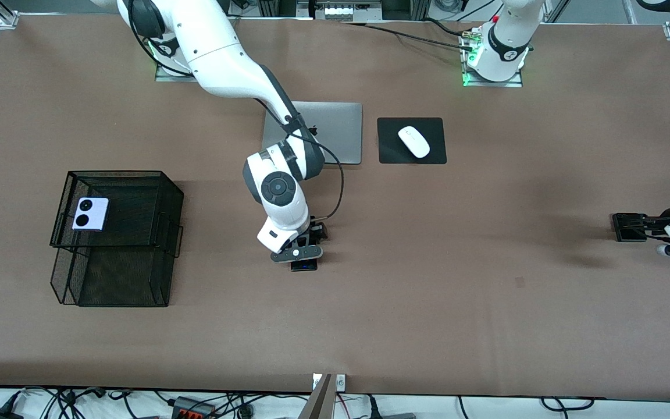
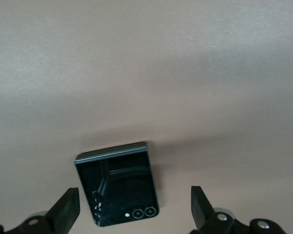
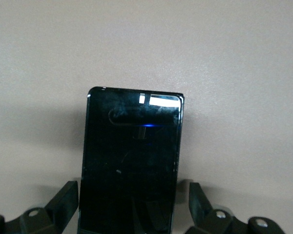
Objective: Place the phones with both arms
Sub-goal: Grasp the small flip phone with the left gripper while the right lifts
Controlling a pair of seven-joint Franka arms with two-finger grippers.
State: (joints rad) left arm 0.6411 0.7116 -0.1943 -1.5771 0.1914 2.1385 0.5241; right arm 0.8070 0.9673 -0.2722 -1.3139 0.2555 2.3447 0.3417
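The fingers of the right gripper reach down around the long black slab phone, low at the table, so the right gripper needs to close on the phone now.
The lavender flip phone (image 1: pixel 91 213) lies in the top tier of a black mesh tray (image 1: pixel 137 192) toward the right arm's end of the table. My right gripper (image 1: pixel 304 258) is low over the table's middle, open, its fingers (image 3: pixel 67 201) on either side of the long black slab phone (image 3: pixel 132 161), which lies flat; only its end (image 1: pixel 305 266) shows in the front view. My left gripper (image 1: pixel 654 228) is open at the left arm's end of the table, its fingers (image 2: pixel 67 210) wide apart on either side of the small black flip phone (image 2: pixel 118 187), also in the front view (image 1: pixel 627 227).
A closed silver laptop (image 1: pixel 338 131) lies near the robots' bases, partly hidden by the right arm. Beside it a white mouse (image 1: pixel 413 141) sits on a black mouse pad (image 1: pixel 434 154). The mesh tray has a lower tier (image 1: pixel 114 279) nearer the front camera.
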